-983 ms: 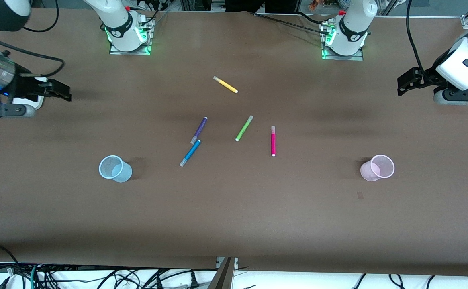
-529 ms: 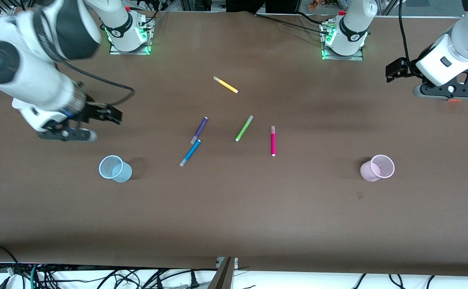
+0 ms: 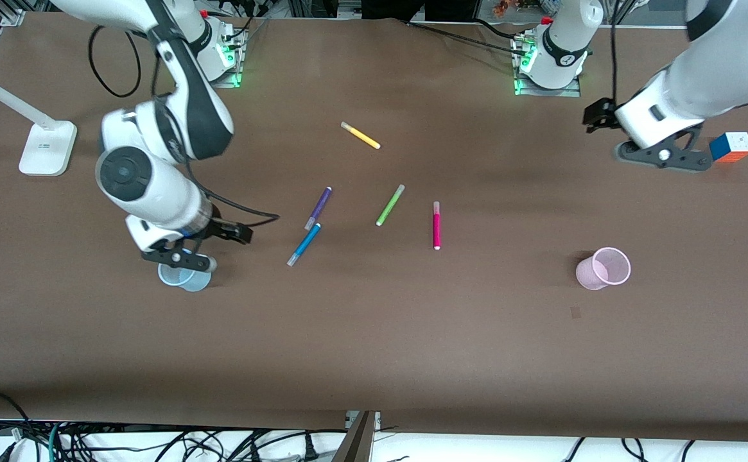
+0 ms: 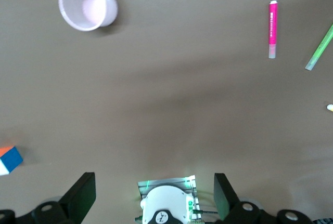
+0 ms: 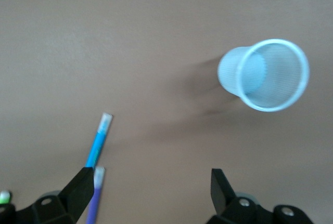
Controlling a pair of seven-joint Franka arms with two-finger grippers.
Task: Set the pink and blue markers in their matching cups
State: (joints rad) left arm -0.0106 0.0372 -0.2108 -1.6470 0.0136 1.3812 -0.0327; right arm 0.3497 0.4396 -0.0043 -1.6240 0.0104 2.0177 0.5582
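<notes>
My right gripper grabs the blue marker by its blue body (image 3: 307,240) next, to place the marker in the light blue cup (image 3: 185,280).
The blue marker (image 3: 304,244) (image 5: 99,141) lies mid-table, its cap end pointing away from a purple marker (image 3: 318,208) close by. The pink marker (image 3: 436,225) (image 4: 272,22) lies beside them, toward the left arm's end. The light blue cup (image 3: 185,280) (image 5: 265,73) stands upright, partly hidden under the right wrist. The light pink cup (image 3: 603,268) (image 4: 86,12) stands at the left arm's end. My right gripper (image 3: 235,232) (image 5: 151,190) hangs open and empty over bare table between the blue cup and the blue marker. My left gripper (image 3: 595,115) (image 4: 153,195) is open and empty, over the table near its own base.
A green marker (image 3: 390,205) and a yellow marker (image 3: 360,135) lie farther from the front camera than the pink one. A colour cube (image 3: 731,146) sits at the left arm's end. A white lamp base (image 3: 46,149) stands at the right arm's end.
Both arms swung in from the table's ends. The right gripper came down toward the blue cup and blue marker, now covering part of the cup. The left arm's move uncovered the cube.
</notes>
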